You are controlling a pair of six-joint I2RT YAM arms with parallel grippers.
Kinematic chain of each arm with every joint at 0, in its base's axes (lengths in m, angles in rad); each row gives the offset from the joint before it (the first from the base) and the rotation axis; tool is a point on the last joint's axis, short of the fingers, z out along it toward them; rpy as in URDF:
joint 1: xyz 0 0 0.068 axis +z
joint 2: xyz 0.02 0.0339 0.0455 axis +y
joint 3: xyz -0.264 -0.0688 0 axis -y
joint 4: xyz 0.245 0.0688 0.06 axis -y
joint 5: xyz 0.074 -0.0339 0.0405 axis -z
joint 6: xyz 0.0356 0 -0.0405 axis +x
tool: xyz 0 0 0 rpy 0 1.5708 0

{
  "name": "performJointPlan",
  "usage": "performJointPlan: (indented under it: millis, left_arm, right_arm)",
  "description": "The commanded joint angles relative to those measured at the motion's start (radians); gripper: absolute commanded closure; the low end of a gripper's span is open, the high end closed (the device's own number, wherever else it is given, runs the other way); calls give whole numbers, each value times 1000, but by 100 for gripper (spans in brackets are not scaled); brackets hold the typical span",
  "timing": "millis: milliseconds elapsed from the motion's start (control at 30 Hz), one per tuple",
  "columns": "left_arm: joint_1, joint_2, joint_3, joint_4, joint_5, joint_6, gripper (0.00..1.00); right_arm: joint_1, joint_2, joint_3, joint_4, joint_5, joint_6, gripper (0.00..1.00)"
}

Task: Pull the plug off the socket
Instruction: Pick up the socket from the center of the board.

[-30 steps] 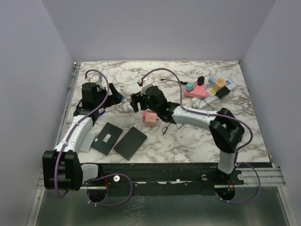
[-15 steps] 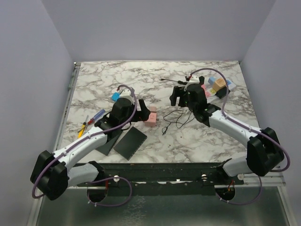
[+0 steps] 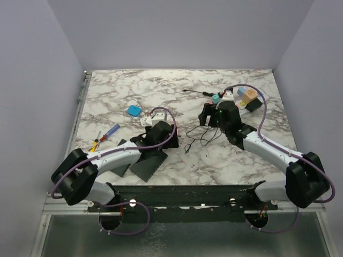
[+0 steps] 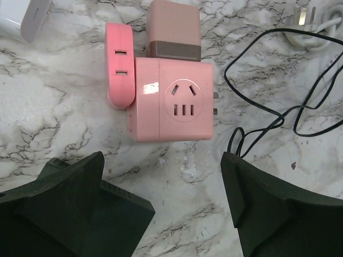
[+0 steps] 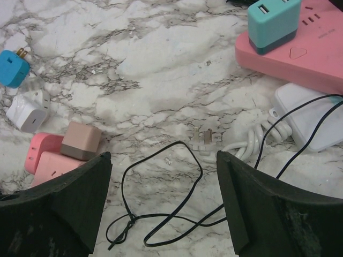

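My left gripper grips the pink cube adapter at its end opposite the tan charger next. This leaves that plug free to pull off.
One end of the white socket strip shows at the right of the right wrist view, with its white cord coiled beside it. In the top view my right arm covers most of it. Blue, orange and black plug blocks cluster at its far end; whether they sit in it I cannot tell. My right gripper hangs open over a thin black cable, left of the strip. My left gripper is open just short of a pink cube adapter carrying a tan charger.
A pink power strip carries a teal plug. A blue charger and a white charger lie at mid-left. Flat black pads and a screwdriver lie near the front left. A loose pronged plug ends the white cord.
My left arm swung from the far left to the centre, over the pink cube adapter. My right arm left the centre and moved right towards the power strips. Both grippers stayed open.
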Motion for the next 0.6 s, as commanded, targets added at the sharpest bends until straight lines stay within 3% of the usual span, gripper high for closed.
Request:
performJointPlan:
  millis: [0,200,467,567]
  left_arm:
    - [-5,63,49,6,-58,8,6]
    - [-5,110,87,28,-68,66,10]
    - [-6,174,119,38,-82,110,35]
    - [-6,182,123,35,-81,113,39]
  right_arm:
    - [-7,-6,-16,-5,-19,30,16]
    - [-7,1,-18,-3,-21,43,16]
    - [-6,14,-17,-10,-27,53,17]
    - [-6,14,-18,-11,-25,52,17]
